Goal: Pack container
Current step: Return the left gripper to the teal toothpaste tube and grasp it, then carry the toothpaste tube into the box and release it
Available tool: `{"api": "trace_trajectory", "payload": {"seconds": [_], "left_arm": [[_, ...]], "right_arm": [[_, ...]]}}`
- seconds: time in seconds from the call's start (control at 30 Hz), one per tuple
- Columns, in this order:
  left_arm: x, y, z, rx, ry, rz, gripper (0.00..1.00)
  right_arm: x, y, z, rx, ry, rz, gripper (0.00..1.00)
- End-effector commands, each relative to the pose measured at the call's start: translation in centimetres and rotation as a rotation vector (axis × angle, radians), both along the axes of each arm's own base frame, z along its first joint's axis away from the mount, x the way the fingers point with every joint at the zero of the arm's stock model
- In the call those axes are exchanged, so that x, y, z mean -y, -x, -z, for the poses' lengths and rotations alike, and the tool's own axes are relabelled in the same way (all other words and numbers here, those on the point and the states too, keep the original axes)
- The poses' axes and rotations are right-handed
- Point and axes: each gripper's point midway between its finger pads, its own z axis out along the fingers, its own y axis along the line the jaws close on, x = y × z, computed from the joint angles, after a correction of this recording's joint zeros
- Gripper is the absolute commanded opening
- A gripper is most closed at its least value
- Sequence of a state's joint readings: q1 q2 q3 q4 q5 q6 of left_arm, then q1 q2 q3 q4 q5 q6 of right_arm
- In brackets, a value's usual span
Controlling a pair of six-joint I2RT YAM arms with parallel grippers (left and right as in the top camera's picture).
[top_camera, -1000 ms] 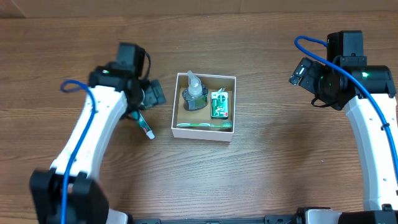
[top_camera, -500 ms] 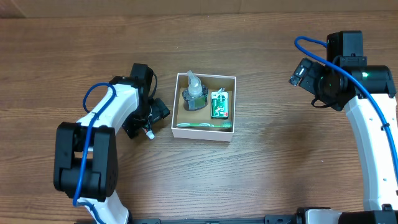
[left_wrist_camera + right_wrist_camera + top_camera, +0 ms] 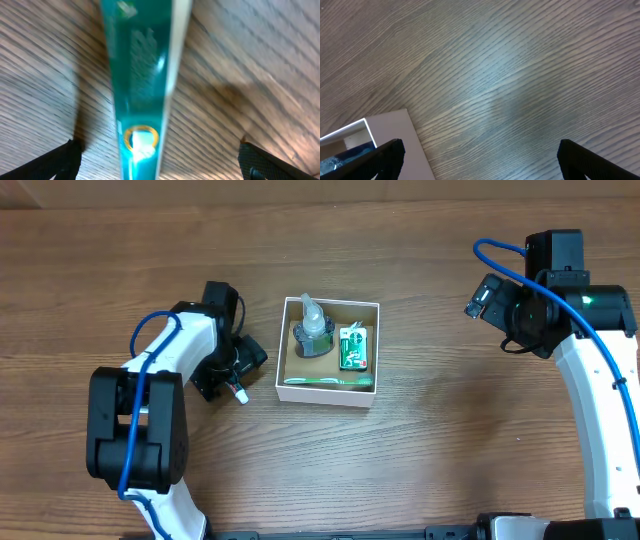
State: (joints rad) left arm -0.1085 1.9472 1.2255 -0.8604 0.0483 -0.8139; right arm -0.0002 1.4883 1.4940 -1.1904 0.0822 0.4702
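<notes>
The robot needs to pack the container next, so its left gripper should grab the teal tube [image 3: 238, 391] [image 3: 142, 75] across its narrow body, with fingers on either side.
The container [image 3: 329, 396], a white box with a tan inside, holds a clear spray bottle [image 3: 313, 330], a green packet [image 3: 353, 348] and a green toothbrush [image 3: 328, 381]. A teal tube [image 3: 142, 75] lies on the table left of the box; only its white cap end [image 3: 240, 394] shows in the overhead view. My left gripper [image 3: 228, 372] is low over the tube. In the left wrist view the left gripper [image 3: 160, 162] is open, its fingers wide apart on either side of the tube and not touching it. My right gripper [image 3: 482, 297] is open and empty, far right of the box.
The box's white corner [image 3: 395, 135] shows at the lower left of the right wrist view, with bare wood grain under the right gripper [image 3: 480, 160]. The left arm's elbow and blue cable [image 3: 150, 340] are bent over the table's left side.
The left arm has folded in and lowered its gripper over the teal tube, then shifted slightly left. The tube still lies on the table. The right arm has not moved.
</notes>
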Motion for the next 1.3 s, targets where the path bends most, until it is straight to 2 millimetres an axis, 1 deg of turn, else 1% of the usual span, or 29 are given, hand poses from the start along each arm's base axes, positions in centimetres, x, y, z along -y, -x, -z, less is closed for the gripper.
{"api": "trace_trajectory", "payload": {"seconds": [0.0, 0.03, 0.17, 0.2, 0.23, 0.3, 0.33, 0.4, 0.53, 0.63, 0.8, 0.93, 1.03, 1.17, 1.23, 1.27], "left_arm": [[-1.6, 0.7, 2.4, -0.061, 0.011, -0.058, 0.99], [-1.6, 0.7, 2.4, -0.061, 0.010, -0.057, 0.97], [-1.7, 0.5, 2.5, -0.052, 0.010, -0.058, 0.74], [-1.7, 0.4, 2.5, -0.048, 0.011, -0.058, 0.70], [-1.7, 0.3, 2.5, -0.045, 0.011, -0.058, 0.64], [-1.7, 0.1, 2.5, -0.036, 0.009, -0.058, 0.50], [-1.7, 0.0, 2.5, -0.033, 0.010, -0.058, 0.38], [-1.7, -0.1, 2.5, -0.028, 0.010, -0.058, 0.25], [-1.7, -0.3, 2.4, -0.023, 0.010, -0.058, 0.16], [-1.7, -0.8, 2.1, -0.011, 0.011, -0.057, 0.04], [-1.6, -1.9, 1.0, 0.010, 0.013, -0.049, 0.04], [-1.5, -3.7, -1.7, 0.035, 0.010, -0.003, 0.04], [-1.9, -5.2, -4.9, 0.067, -0.033, 0.043, 0.04], [-2.6, -8.0, -10.9, 0.193, -0.152, 0.166, 0.04], [-1.8, -9.9, -15.5, 0.317, -0.204, 0.281, 0.04], [-1.1, -10.6, -17.2, 0.370, -0.212, 0.337, 0.04]], "right_arm": [[0.2, 0.2, -1.0, 0.033, 0.007, 0.001, 1.00], [0.2, 0.2, -1.0, 0.033, 0.007, 0.001, 1.00], [0.2, 0.2, -1.0, 0.033, 0.007, 0.001, 1.00], [0.2, 0.2, -1.0, 0.033, 0.007, 0.001, 1.00], [0.2, 0.2, -1.0, 0.033, 0.007, 0.001, 1.00], [0.2, 0.2, -1.0, 0.032, 0.008, -0.002, 1.00], [0.2, 0.2, -1.0, 0.032, 0.008, -0.002, 1.00], [0.2, 0.2, -1.0, 0.032, 0.008, -0.002, 1.00], [0.2, 0.2, -1.0, 0.032, 0.008, -0.002, 1.00], [0.2, 0.2, -1.0, 0.032, 0.008, -0.002, 1.00], [0.2, 0.2, -1.0, 0.032, 0.008, -0.002, 1.00], [0.2, 0.2, -1.0, 0.032, 0.008, -0.002, 1.00], [0.2, 0.2, -1.0, 0.032, 0.008, -0.002, 1.00], [0.2, 0.2, -1.0, 0.032, 0.008, -0.002, 1.00], [0.2, 0.2, -1.0, 0.032, 0.008, -0.002, 1.00], [0.2, 0.2, -1.0, 0.032, 0.008, -0.002, 1.00]]}}
